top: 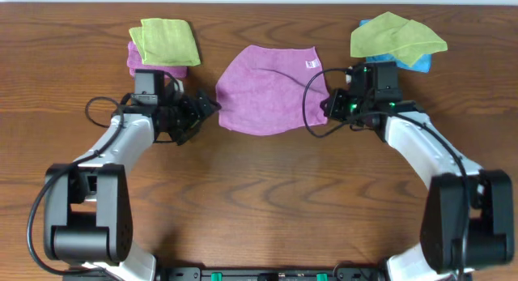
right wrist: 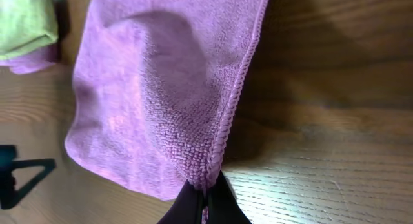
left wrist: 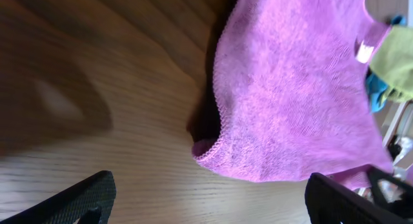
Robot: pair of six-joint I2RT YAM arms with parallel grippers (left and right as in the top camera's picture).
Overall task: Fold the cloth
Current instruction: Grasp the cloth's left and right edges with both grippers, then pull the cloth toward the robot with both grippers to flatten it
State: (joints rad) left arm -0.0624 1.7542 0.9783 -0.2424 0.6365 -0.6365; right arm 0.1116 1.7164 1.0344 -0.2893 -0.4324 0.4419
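Observation:
My left gripper picks up the magenta-purple cloth (top: 263, 91) by its free near corner (top: 223, 124) next, opposite my right gripper's corner, to straighten the cloth for folding.
The magenta-purple cloth (top: 263, 91) lies rumpled on the table's far middle, its white label (top: 311, 65) near the far right corner. My right gripper (top: 330, 104) is shut on the cloth's right near corner; in the right wrist view the hemmed edge (right wrist: 226, 121) runs into the closed jaws (right wrist: 205, 198). My left gripper (top: 209, 108) is open and empty just left of the cloth's left edge. In the left wrist view the cloth's left corner (left wrist: 206, 148) lies on the wood ahead of the open fingers (left wrist: 206, 201), apart from them.
A lime-green cloth (top: 166, 40) lies on a folded purple cloth (top: 139, 61) at the far left. Another lime-green cloth (top: 395, 34) over a blue one (top: 421, 62) sits at the far right. One black cable loops over the magenta-purple cloth's right edge.

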